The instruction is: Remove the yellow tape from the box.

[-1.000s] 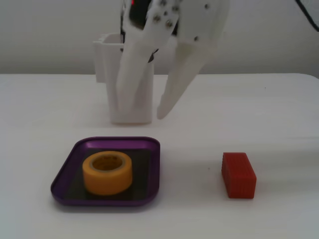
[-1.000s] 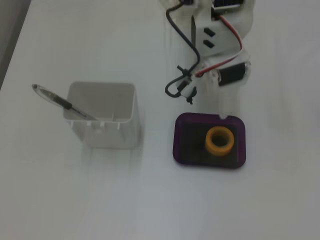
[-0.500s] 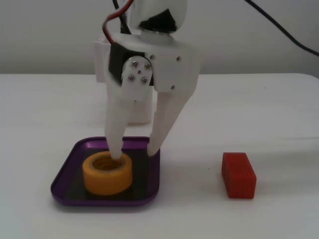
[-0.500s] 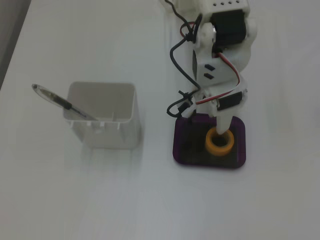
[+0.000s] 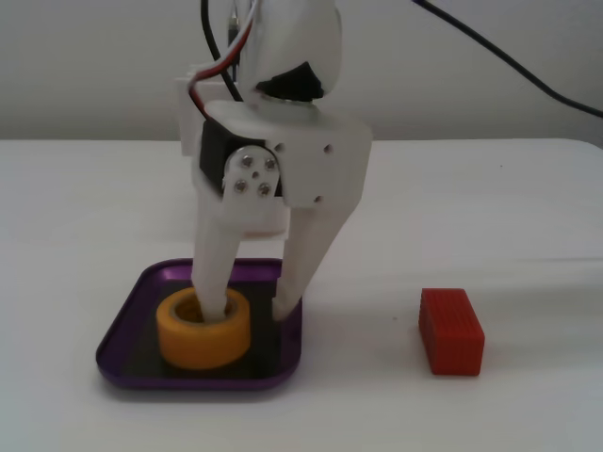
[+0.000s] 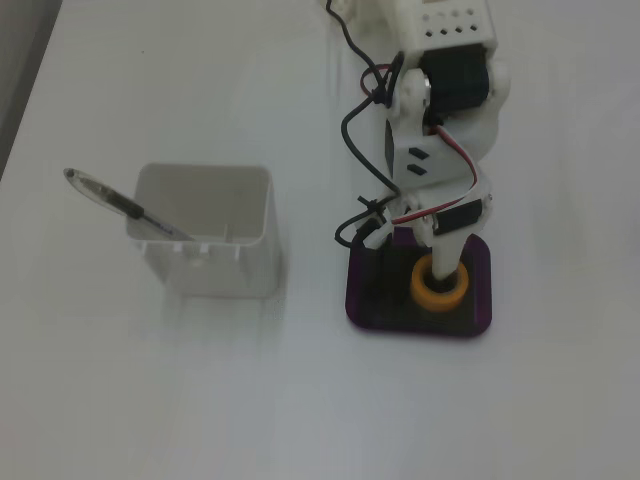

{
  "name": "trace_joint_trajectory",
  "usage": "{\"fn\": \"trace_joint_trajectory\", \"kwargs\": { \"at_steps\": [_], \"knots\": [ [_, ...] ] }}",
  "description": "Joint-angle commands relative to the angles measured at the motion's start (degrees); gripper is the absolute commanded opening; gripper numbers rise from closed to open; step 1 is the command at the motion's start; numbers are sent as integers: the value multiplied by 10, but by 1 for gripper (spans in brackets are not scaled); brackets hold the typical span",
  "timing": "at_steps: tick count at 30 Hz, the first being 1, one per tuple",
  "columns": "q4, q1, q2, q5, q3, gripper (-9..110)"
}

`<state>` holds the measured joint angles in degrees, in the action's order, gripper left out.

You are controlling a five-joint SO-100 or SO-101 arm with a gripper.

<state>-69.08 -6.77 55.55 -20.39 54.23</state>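
Observation:
I will next take the yellow tape off the purple tray [image 5: 122, 341], so I will grab the tape by its side [image 5: 237, 330].
The yellow tape [image 5: 203, 331] lies flat in the purple tray [image 5: 122, 341], about midway between its left and right sides in the front fixed view. My gripper [image 5: 250, 306] reaches down into the tray and is open. One finger [image 5: 215, 273] stands inside the tape's hollow centre, and the other [image 5: 297, 273] stands outside the tape on its right, a small gap away from its wall. In the top-down fixed view the tape [image 6: 440, 292] sits in the right half of the tray [image 6: 375, 300], under the gripper [image 6: 437, 255]; the arm hides the outer finger there.
A red ribbed block [image 5: 450, 330] lies on the white table right of the tray. A tall white container [image 6: 205, 240] with a pen [image 6: 120, 205] leaning in it stands left of the tray in the top-down view. The arm's cables [image 6: 365, 150] hang beside it.

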Motion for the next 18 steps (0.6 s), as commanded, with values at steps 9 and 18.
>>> {"fn": "trace_joint_trajectory", "kwargs": {
  "at_steps": [9, 18],
  "knots": [
    [11, -1, 22, 4, -32, -1],
    [-152, 1, 106, 42, -274, -1]
  ]
}}
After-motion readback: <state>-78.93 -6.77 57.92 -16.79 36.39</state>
